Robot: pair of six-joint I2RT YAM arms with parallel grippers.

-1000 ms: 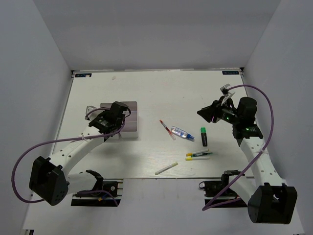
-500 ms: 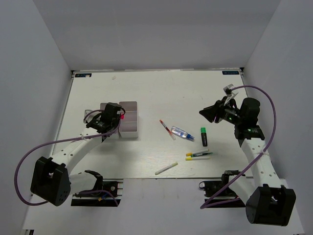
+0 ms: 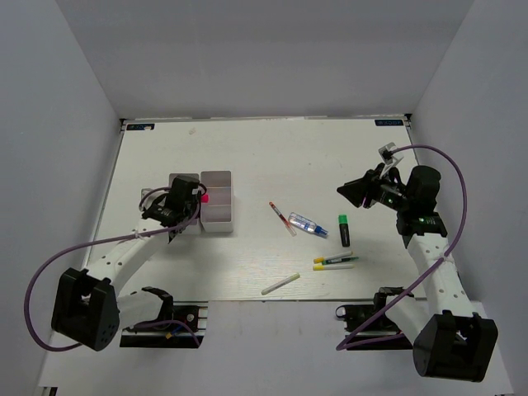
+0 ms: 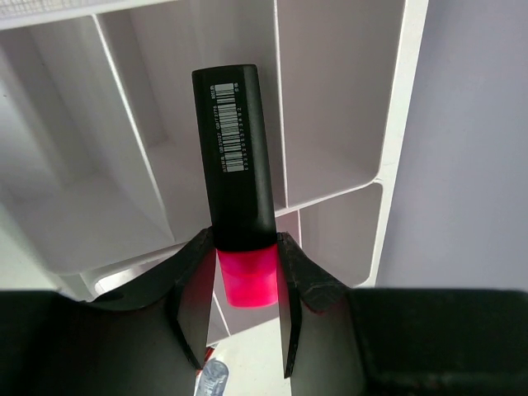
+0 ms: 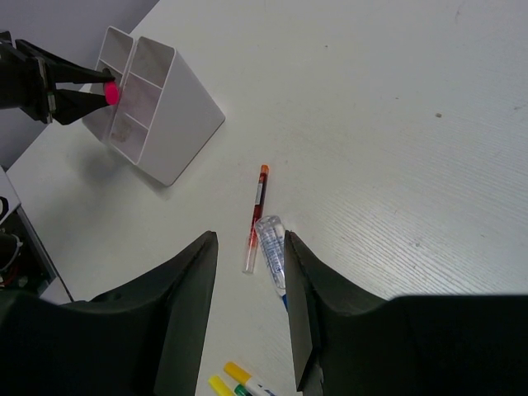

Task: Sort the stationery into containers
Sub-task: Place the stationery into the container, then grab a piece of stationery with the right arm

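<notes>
The black body of the black highlighter is over one section of the container, between dividers. The highlighter would land in the container, so my left gripper should open.
My left gripper [image 3: 196, 198] is shut on a black highlighter [image 4: 235, 157] by its pink end, the black body pointing down into the white containers [image 4: 330, 99]; the pink end [image 3: 205, 197] shows over the bins [image 3: 218, 183]. On the table lie a red pen [image 3: 282, 218], a clear-blue tube [image 3: 308, 224], a green-tipped black highlighter [image 3: 343, 229], two yellow-capped markers [image 3: 334, 262] and a white stick [image 3: 280, 284]. My right gripper [image 3: 351, 191] hangs open above the pen [image 5: 256, 216] and tube [image 5: 272, 252], holding nothing.
The containers [image 5: 177, 115] stand at the table's left middle, with my left gripper [image 5: 82, 89] at their far side in the right wrist view. The yellow-capped markers [image 5: 235, 379] lie near the front. Grey walls enclose the table on three sides.
My left gripper has shifted left over the containers with the highlighter, uncovering the right-hand bin. The right arm has drifted slightly to the right.
</notes>
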